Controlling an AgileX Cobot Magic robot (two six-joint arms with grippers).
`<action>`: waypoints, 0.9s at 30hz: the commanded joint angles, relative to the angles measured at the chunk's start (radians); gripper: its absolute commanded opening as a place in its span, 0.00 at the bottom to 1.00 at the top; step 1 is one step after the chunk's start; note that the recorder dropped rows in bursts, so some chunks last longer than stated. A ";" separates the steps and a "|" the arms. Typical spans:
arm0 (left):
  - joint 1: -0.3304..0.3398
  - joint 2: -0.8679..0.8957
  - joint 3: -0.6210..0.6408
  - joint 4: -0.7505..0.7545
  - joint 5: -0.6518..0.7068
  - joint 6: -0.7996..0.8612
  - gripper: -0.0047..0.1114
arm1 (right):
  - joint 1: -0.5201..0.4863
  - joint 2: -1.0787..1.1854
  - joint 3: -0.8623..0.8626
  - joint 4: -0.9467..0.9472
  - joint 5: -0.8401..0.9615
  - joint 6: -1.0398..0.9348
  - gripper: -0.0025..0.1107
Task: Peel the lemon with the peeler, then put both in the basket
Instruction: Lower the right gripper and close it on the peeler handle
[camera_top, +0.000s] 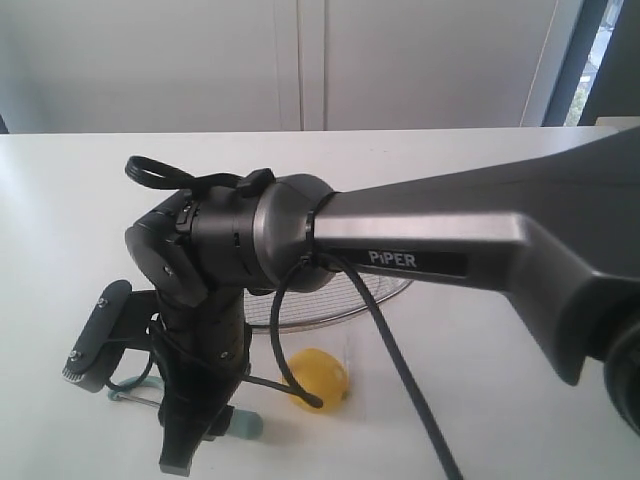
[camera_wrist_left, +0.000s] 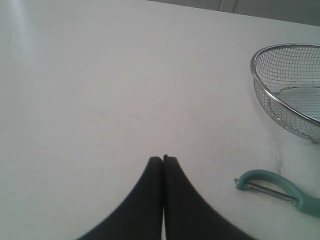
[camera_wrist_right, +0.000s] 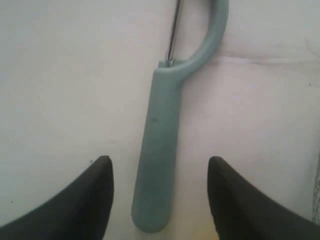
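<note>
The fingers of my right gripper are above the teal handle (camera_top: 244, 424) (camera_wrist_right: 157, 160), so they would miss the peeler if they closed now. They need to first come down.
The pale teal peeler (camera_wrist_right: 161, 150) lies flat on the white table. Its handle runs between the two fingers of my right gripper (camera_wrist_right: 160, 161), which is open and straddles the handle without touching it. In the exterior view the right gripper (camera_top: 198, 442) points down at the front left, with the peeler's handle end (camera_top: 246, 425) showing beside it. The yellow lemon (camera_top: 322, 378) rests on the table just right of it. Behind the arm stands the wire basket (camera_top: 345, 300). My left gripper (camera_wrist_left: 163, 159) is shut on nothing above bare table, with the peeler (camera_wrist_left: 276, 186) and the basket (camera_wrist_left: 292, 95) off to one side.
The right arm's long grey link (camera_top: 470, 235) crosses the exterior view from right to left and hides much of the basket. A black cable (camera_top: 400, 370) hangs from it in front of the lemon. The white table (camera_top: 70, 200) reaches back to a pale wall.
</note>
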 joint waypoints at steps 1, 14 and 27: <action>-0.003 -0.005 0.003 -0.005 -0.001 0.002 0.04 | 0.000 0.005 -0.006 0.006 0.000 -0.012 0.50; -0.003 -0.005 0.003 -0.005 -0.001 0.002 0.04 | 0.000 0.047 -0.006 0.006 0.000 -0.010 0.49; -0.003 -0.005 0.003 -0.005 -0.001 0.002 0.04 | 0.000 0.080 -0.006 0.006 -0.001 -0.010 0.49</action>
